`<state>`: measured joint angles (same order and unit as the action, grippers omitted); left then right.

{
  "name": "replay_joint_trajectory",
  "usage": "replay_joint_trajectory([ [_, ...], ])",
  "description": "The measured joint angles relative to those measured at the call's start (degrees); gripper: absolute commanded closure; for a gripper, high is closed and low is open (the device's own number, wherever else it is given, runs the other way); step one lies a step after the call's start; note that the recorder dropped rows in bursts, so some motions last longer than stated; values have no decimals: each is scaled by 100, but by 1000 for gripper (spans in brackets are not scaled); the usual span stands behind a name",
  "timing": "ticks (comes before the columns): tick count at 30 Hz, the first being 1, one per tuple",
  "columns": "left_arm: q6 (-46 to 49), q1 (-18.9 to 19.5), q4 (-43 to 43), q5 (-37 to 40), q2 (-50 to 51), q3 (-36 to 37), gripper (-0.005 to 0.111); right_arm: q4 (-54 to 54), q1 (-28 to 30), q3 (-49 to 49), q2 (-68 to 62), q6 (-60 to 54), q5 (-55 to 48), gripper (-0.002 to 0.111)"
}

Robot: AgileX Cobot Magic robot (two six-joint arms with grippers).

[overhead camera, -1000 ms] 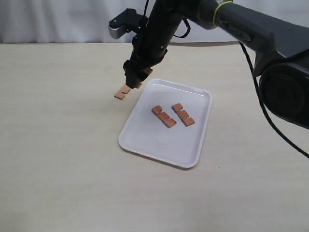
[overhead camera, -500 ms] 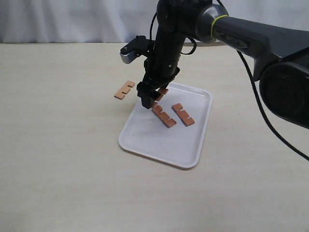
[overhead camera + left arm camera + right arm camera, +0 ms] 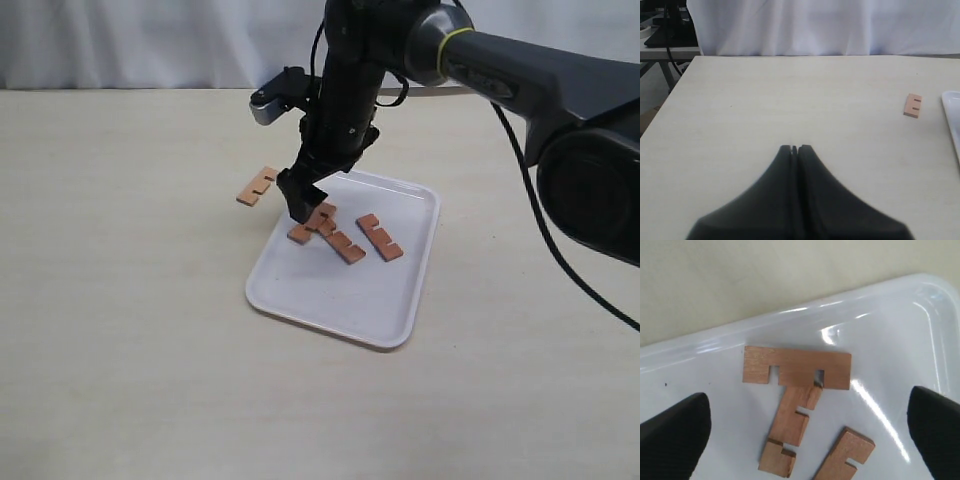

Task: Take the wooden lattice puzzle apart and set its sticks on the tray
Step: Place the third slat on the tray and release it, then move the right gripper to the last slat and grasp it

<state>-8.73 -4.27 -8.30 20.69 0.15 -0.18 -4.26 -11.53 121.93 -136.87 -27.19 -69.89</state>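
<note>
I'll next grab the tabletop stick's opposite ends with my right gripper, to get it onto the white tray (image 3: 330,290).
No assembled lattice puzzle shows; its sticks lie apart. In the exterior view my right gripper (image 3: 303,208) hangs open just above the far-left part of the white tray (image 3: 330,290). Right below it lies a stick (image 3: 312,222), resting across one end of a second stick (image 3: 342,243). A third stick (image 3: 380,237) lies beside them on the tray. The fourth stick (image 3: 257,186) rests on the table left of the tray. In the right wrist view the right gripper (image 3: 807,405) is wide open over the crossed sticks (image 3: 796,368). My left gripper (image 3: 795,148) is shut and empty, well above the table.
The left wrist view shows the loose stick (image 3: 913,105) on the table and the tray's rim (image 3: 952,115) at the picture's edge. A white curtain (image 3: 150,40) closes off the far side of the table. The right arm (image 3: 520,70) stretches over the far right.
My right gripper carried a stick from the tray's left edge over the tray, lowered and opened; the stick now lies on the tray across another stick's end.
</note>
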Motion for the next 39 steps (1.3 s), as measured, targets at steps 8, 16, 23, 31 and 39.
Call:
replay_joint_trajectory([
  [8, 0, 0, 0, 0, 0, 0, 107, -367, -134, 162, -25, 164, 1167, -2],
  [16, 0, 0, 0, 0, 0, 0, 107, -456, -382, 172, -473, 102, 1896, -2],
  [23, 0, 0, 0, 0, 0, 0, 107, -398, -504, 172, -704, 80, 2545, -2],
  [31, 0, 0, 0, 0, 0, 0, 107, -172, -504, 172, -938, 80, 3071, -2],
  [39, 0, 0, 0, 0, 0, 0, 107, -283, -445, 172, -1008, 80, 3256, -2],
])
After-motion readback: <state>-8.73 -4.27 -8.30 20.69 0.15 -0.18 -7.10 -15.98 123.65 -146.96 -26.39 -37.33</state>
